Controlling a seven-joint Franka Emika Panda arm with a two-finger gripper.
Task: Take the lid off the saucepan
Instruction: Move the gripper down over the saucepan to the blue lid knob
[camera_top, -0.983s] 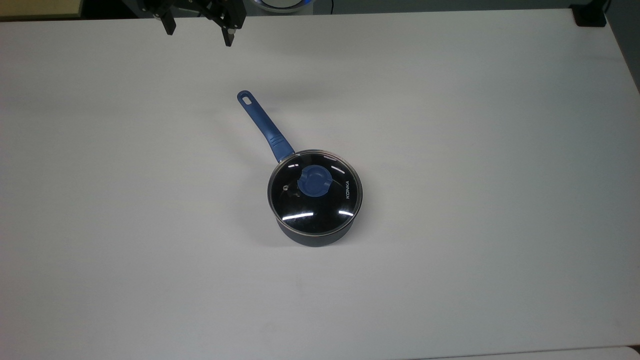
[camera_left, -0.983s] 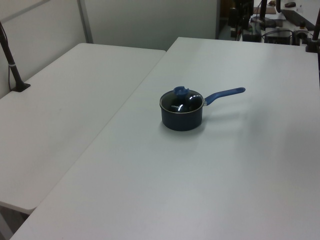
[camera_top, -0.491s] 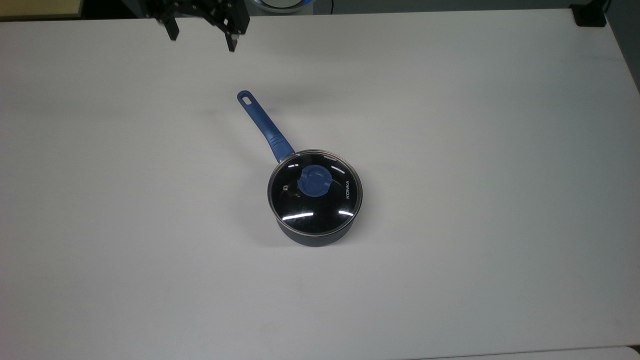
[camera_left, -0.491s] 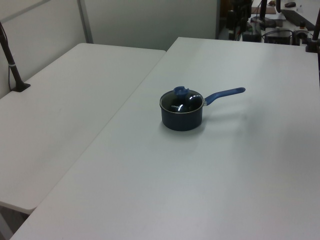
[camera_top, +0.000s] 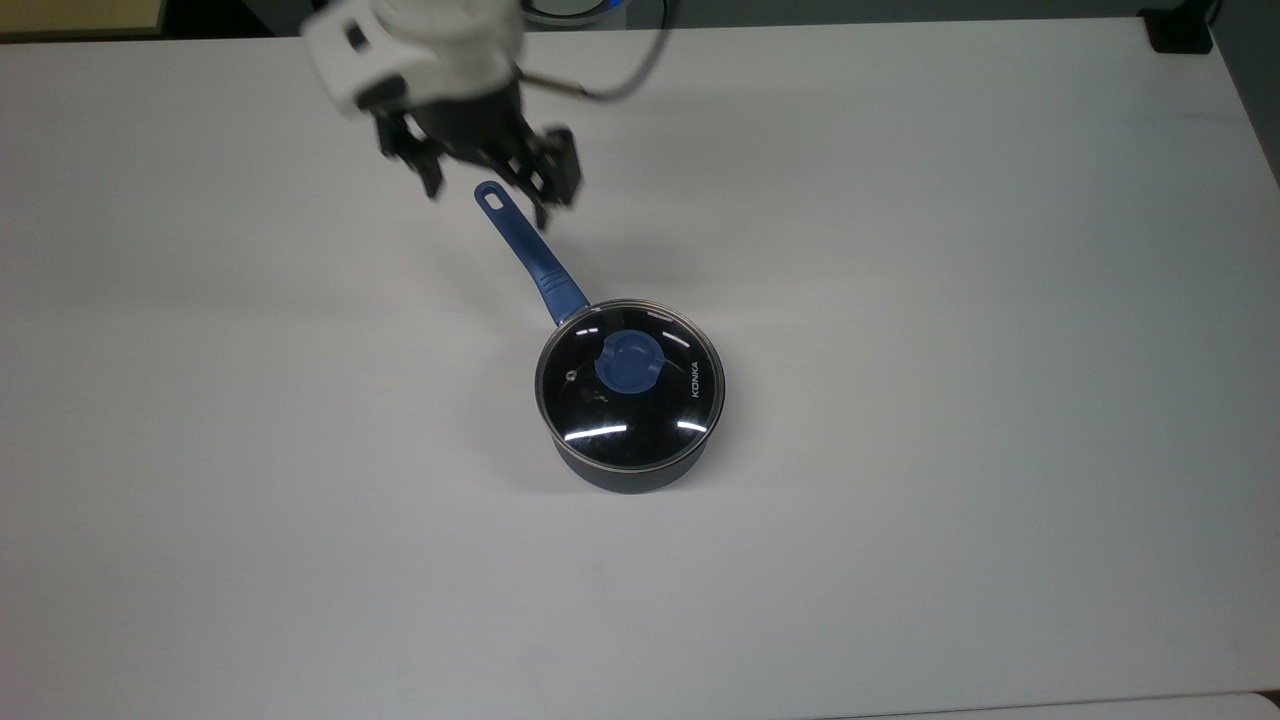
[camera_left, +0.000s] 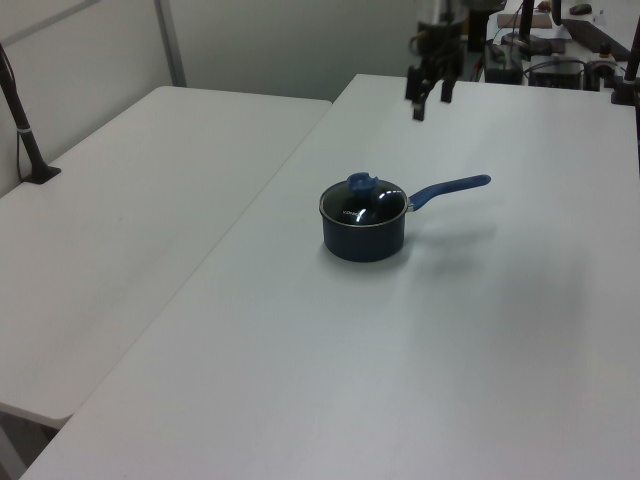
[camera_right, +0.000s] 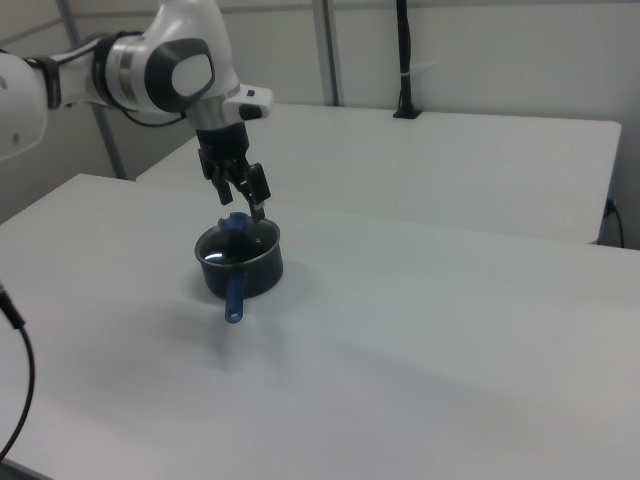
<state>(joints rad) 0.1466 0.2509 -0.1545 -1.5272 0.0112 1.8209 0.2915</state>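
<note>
My gripper is going to take the lid off the saucepan (camera_left: 363, 238), so it needs to grab the clear glass lid by its blue knob (camera_left: 362, 183) next.
The dark navy saucepan (camera_top: 625, 480) stands mid-table, and its long blue handle (camera_top: 530, 250) points to the top view's upper left. The clear glass lid (camera_top: 650, 420) with the blue knob (camera_top: 628, 362) lies on the pan. My gripper (camera_top: 490, 195) hangs open in the air over the handle's holed end, with nothing between its fingers. In the left view the gripper (camera_left: 430, 97) is well above and behind the saucepan (camera_left: 363, 238). The right view has the gripper (camera_right: 243, 200) just above the blue knob (camera_right: 235, 225) of the lid on the saucepan (camera_right: 242, 272).
A second white table (camera_left: 130, 230) adjoins mine on the left view's left, with a black post (camera_left: 25, 130) at its far side. The same black post (camera_right: 403, 60) stands on the back table in the right view. Equipment clutters the far end (camera_left: 560, 40).
The arm has swung in from the top view's upper edge, down and to the right, and now hangs over the handle's end. The saucepan and lid have not moved.
</note>
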